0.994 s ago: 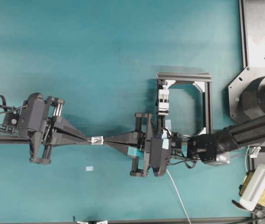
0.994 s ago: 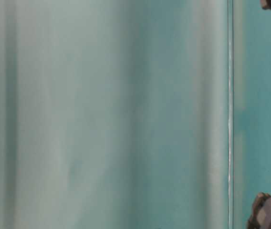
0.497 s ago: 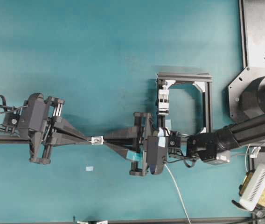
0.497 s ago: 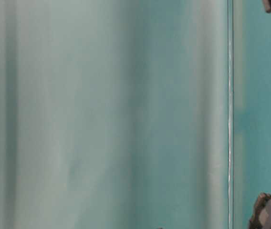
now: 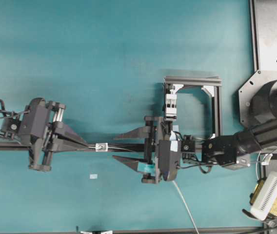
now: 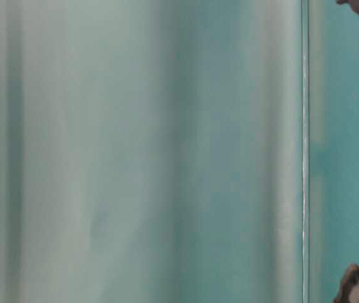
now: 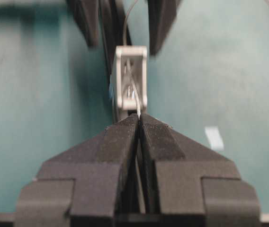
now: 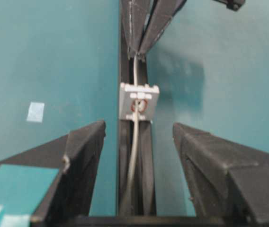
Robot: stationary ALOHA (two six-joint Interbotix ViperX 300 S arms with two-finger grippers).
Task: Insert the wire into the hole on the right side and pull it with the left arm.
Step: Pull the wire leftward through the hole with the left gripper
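Observation:
Only a little wire shows between the silvery tab and the fingers. I need to keep holding the wire with my left gripper and pull it farther through, about 14 cm back toward that arm's base and about 2 cm up, before I let go.
The thin whitish wire passes through the hole in the small silvery tab, which sits on a black rail. On the tab's left, my left gripper is shut on the wire's end just past the tab; its tips meet tightly. To the tab's right, my right gripper stands open, one finger on each side of the wire and touching nothing. The wire runs back between those fingers along the rail.
A black frame holding a white clamp block stands behind the right wrist. The wire trails on toward the front edge. A pale tape patch lies on the teal table. A black plate is at the far right.
The right gripper has opened, let go of the wire and drawn back a little to the right. The left gripper stays shut on the wire end.

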